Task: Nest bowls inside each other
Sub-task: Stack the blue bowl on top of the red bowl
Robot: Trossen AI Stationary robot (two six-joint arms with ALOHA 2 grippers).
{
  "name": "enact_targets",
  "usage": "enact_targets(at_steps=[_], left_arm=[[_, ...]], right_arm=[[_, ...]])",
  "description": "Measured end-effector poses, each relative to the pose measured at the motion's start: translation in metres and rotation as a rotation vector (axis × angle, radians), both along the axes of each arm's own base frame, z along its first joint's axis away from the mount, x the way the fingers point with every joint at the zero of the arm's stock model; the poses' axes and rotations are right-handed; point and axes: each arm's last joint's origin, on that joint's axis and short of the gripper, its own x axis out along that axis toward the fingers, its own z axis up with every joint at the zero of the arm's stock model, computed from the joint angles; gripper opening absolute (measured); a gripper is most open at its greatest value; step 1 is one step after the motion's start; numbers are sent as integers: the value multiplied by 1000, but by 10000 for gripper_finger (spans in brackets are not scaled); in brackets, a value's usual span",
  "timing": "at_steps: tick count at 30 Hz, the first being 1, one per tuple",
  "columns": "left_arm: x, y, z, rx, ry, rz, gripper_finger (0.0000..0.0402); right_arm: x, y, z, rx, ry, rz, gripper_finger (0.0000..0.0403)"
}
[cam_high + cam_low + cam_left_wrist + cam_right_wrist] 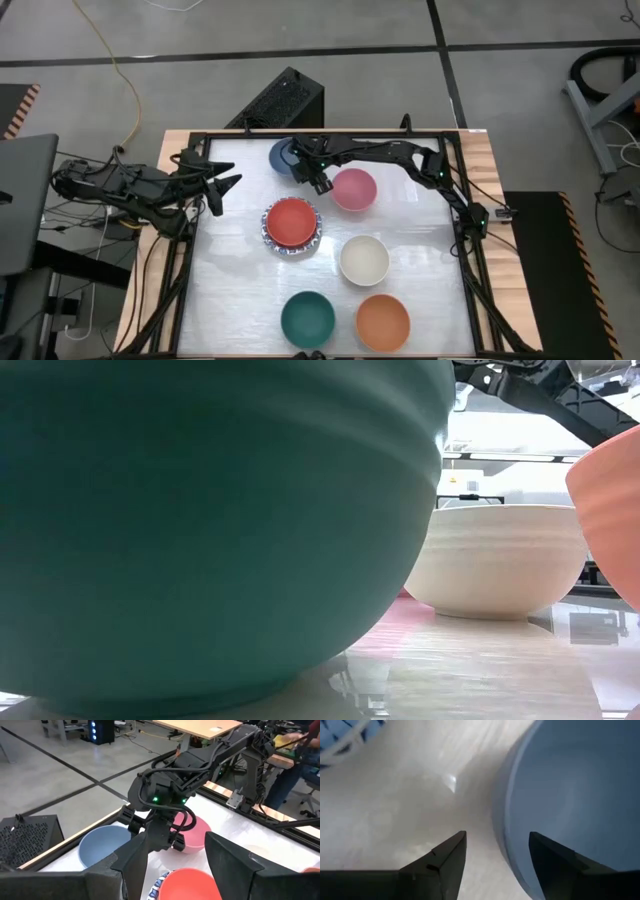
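Observation:
I need to grab the blue bowl by its rim (505,832) with my right gripper next, so that it can go inside the red bowl.
The blue bowl (280,155) stands upright on its base at the table's far side, with the pink bowl (354,189) to its right. My right gripper (318,182) hangs open between them, tilted down over the blue bowl's near-right rim (502,820). One finger is above the bowl's inside and one is above the table outside it. The red bowl (291,222) sits nested in a white bowl with a blue-patterned rim (290,250) at the centre. The cream (364,260), green (307,318) and orange (383,322) bowls stand apart nearer the front. My left gripper (228,195) waits open, raised at the table's left edge.
A black frame (460,190) borders the table. A black box (285,100) lies on the floor beyond the far edge. There is bare tabletop (230,290) at the near left. In the low view the green bowl (200,510) fills most of the picture, with the cream bowl (500,560) behind it.

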Motion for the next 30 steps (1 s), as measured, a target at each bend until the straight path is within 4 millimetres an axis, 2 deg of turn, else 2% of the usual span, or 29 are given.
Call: enact_targets(at_steps=[8,21,30], left_arm=[[0,0,-1,-9,3,3,185],[0,0,-1,-15,0,5,185],[0,0,-1,-12,6,4,185]], right_arm=[[-1,-2,0,-28,12,-19,170],[-2,-4,0,-38,21,-22,19],[-4,-3,-2,-26,48,-28,12]])
